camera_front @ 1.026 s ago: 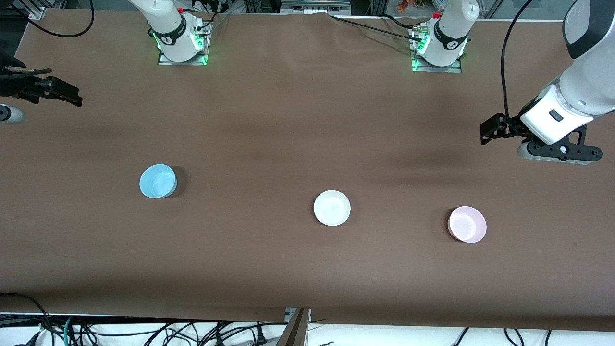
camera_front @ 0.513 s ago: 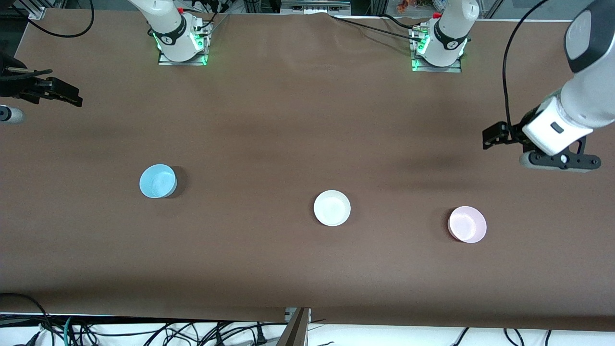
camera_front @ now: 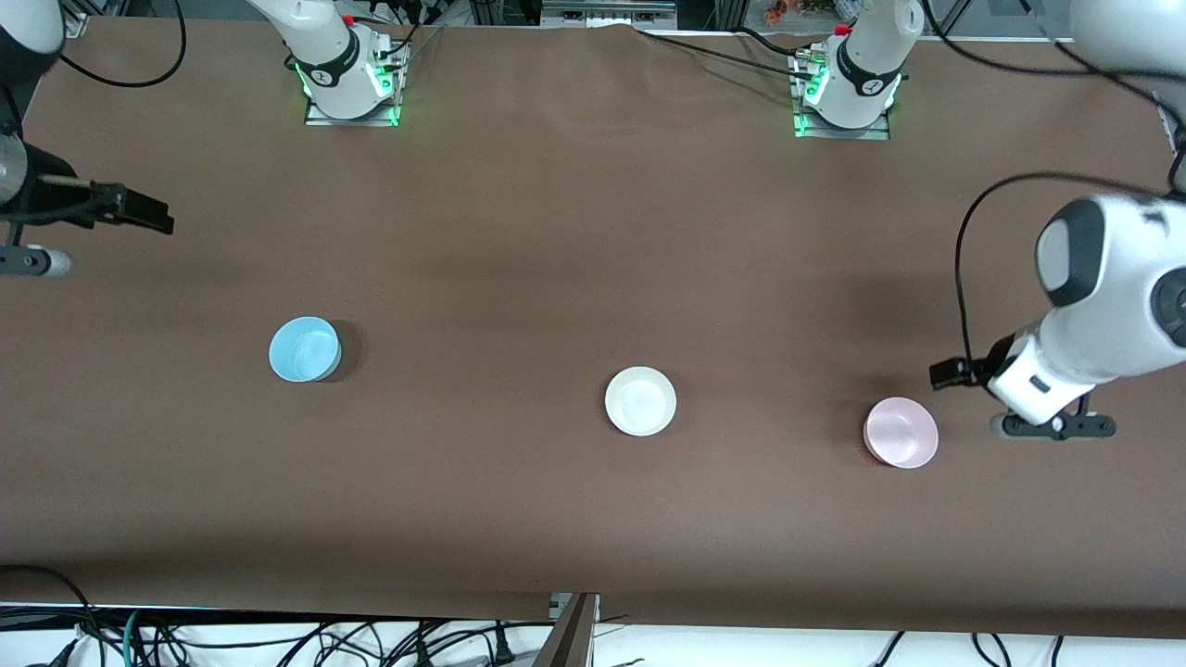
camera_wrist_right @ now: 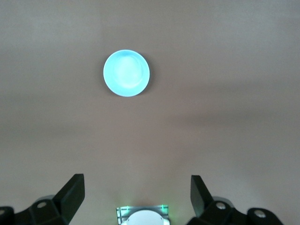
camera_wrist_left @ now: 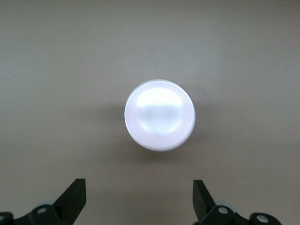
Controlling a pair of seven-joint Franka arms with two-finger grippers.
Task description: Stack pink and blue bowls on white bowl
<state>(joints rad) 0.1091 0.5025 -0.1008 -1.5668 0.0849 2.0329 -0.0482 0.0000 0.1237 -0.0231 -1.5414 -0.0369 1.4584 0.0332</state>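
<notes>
I need to grab the pink bowl by its rim (camera_front: 870, 424) with my left gripper next, to stack it on the white bowl (camera_front: 640, 401).
The pale pink bowl (camera_front: 901, 433) sits upright on the table toward the left arm's end. The white bowl (camera_front: 640, 401) sits near the middle. The sky-blue bowl (camera_front: 305, 349) sits toward the right arm's end. All three stand apart and are empty. My left gripper (camera_front: 1052, 424) hangs over bare table beside the pink bowl, open and empty. Its wrist view shows the pink bowl (camera_wrist_left: 159, 115) ahead of the open left gripper (camera_wrist_left: 139, 201). My right gripper (camera_front: 117, 217) hangs over the table's edge at the right arm's end, open and empty (camera_wrist_right: 137, 194), with the blue bowl (camera_wrist_right: 126, 73) far ahead.
The brown table (camera_front: 556, 232) carries only the three bowls. The two arm bases (camera_front: 352, 83) (camera_front: 843, 93) stand along the edge farthest from the front camera. Cables (camera_front: 278, 639) lie below the table's near edge. The right arm's base (camera_wrist_right: 143, 216) shows in the right wrist view.
My left gripper has moved toward the front camera and now hangs beside the pink bowl. My right gripper has shifted slightly the same way. The bowls have not moved.
</notes>
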